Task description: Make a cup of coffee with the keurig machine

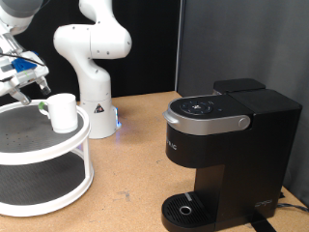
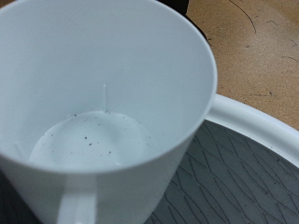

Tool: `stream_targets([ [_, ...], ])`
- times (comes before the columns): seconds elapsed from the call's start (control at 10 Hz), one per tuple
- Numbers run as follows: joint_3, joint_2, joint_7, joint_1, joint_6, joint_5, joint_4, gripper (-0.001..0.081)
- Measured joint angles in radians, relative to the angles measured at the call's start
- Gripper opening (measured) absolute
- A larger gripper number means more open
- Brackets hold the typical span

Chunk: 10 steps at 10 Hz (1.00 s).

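I need to lower my gripper about 3 cm and move it about 2 cm toward the white cup's handle before it closes on the cup, because my fingers are still above the cup's handle and short of it.
The white cup (image 1: 63, 111) stands upright on the top tier of a round white two-tier stand (image 1: 58, 147) at the exterior view's left. My gripper (image 1: 33, 95) hangs just left of the cup and close to it, its fingers apart and nothing between them. In the wrist view the cup (image 2: 103, 103) fills the left and middle of the frame, with the stand and table showing at the right. It is empty, with dark specks on its bottom and its handle towards the camera. My fingers do not show there. The black keurig machine (image 1: 227, 145) stands at the exterior view's right, lid shut, with its round drip tray (image 1: 183, 208) bare.
The stand's top tier has a dark mat (image 2: 229, 177) inside a raised white rim (image 2: 257, 126). The robot's white base (image 1: 94, 97) stands behind the stand. The wooden table (image 1: 130, 164) lies between the stand and the machine. A dark curtain hangs behind.
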Motion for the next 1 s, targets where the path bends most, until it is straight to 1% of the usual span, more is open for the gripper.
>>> stream_targets([
  [0.3,0.0,0.029,-0.003,0.025,0.037,0.022,-0.013,0.0803],
  [0.6,0.0,0.044,-0.031,0.03,0.061,0.022,-0.034,0.0803],
  [1.0,-0.001,0.05,-0.061,0.034,0.061,0.042,-0.05,0.0803],
])
